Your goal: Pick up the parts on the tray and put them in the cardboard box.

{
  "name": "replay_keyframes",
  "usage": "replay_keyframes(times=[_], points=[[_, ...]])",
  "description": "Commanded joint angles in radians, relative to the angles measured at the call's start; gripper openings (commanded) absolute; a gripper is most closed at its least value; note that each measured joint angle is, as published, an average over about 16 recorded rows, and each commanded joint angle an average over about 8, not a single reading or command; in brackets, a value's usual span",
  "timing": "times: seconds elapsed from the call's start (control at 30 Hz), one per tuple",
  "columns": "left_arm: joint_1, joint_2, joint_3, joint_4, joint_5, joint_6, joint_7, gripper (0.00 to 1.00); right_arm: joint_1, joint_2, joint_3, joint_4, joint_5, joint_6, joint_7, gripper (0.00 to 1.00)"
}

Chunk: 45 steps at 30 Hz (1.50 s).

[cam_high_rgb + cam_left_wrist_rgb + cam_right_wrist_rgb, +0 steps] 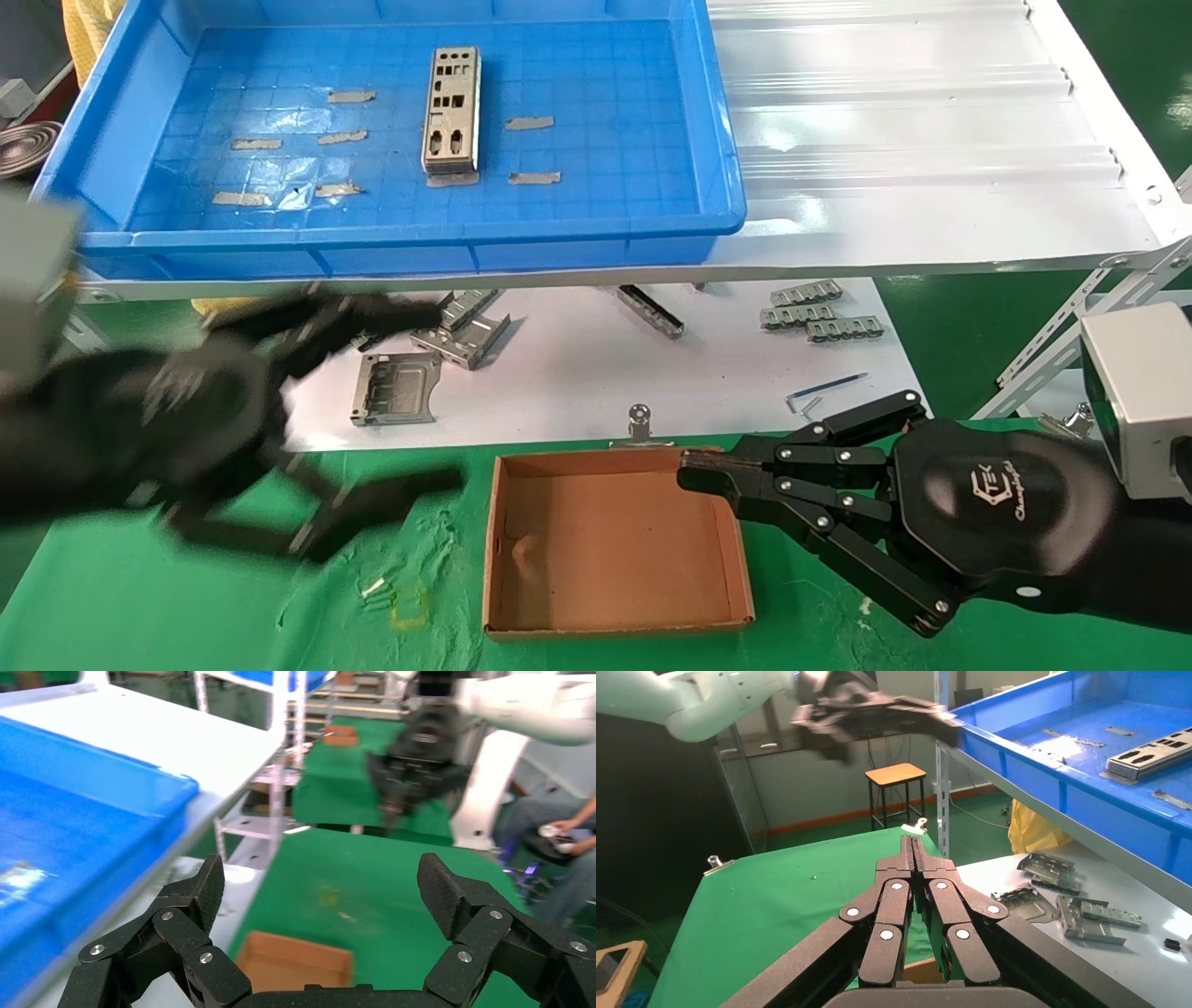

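The top plate needs to go into the cardboard box [610, 545] [299, 957], so my left gripper should grab the plate by its long edges next.
A small stack of silver punched plates, the parts [453, 110], lies in the middle of the blue tray [112, 158] on the raised shelf; it also shows in the right wrist view [1151, 754]. The brown cardboard box [610, 545] stands empty on the green mat, also in the left wrist view [295, 960]. My left gripper [438, 401] is open and empty, blurred, hovering left of the box below the tray's front edge. My right gripper [694, 471] is shut and empty over the box's right rear corner; its fingertips [914, 848] are pressed together.
Folded grey metal brackets [396, 387] and smaller pieces [819, 317] lie on the white sheet behind the box. Grey tape strips [529, 122] dot the tray floor. A white corrugated panel [913, 140] lies right of the tray. A clip [639, 424] sits behind the box.
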Motion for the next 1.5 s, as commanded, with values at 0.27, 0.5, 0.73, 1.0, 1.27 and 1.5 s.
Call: replay_keyframes(times=[0.27, 0.5, 0.73, 1.0, 1.27, 1.5], points=[[-0.331, 0.156, 0.133, 0.207, 0.301, -0.15, -0.156, 1.0, 0.0, 0.0, 0.0, 0.0, 0.0, 0.0, 0.0, 0.0], [-0.554, 0.324, 0.236, 0.511, 0.51, -0.227, -0.175, 1.0, 0.0, 0.0, 0.0, 0.0, 0.0, 0.0, 0.0, 0.0], [-0.691, 0.449, 0.298, 0.785, 0.622, -0.275, -0.153, 1.0, 0.0, 0.0, 0.0, 0.0, 0.0, 0.0, 0.0, 0.0], [-0.771, 0.516, 0.319, 0.982, 0.658, -0.294, -0.15, 1.0, 0.0, 0.0, 0.0, 0.0, 0.0, 0.0, 0.0, 0.0], [-0.798, 0.542, 0.313, 1.081, 0.651, -0.31, -0.186, 1.0, 0.0, 0.0, 0.0, 0.0, 0.0, 0.0, 0.0, 0.0], [-0.803, 0.555, 0.307, 1.12, 0.642, -0.32, -0.199, 1.0, 0.0, 0.0, 0.0, 0.0, 0.0, 0.0, 0.0, 0.0]])
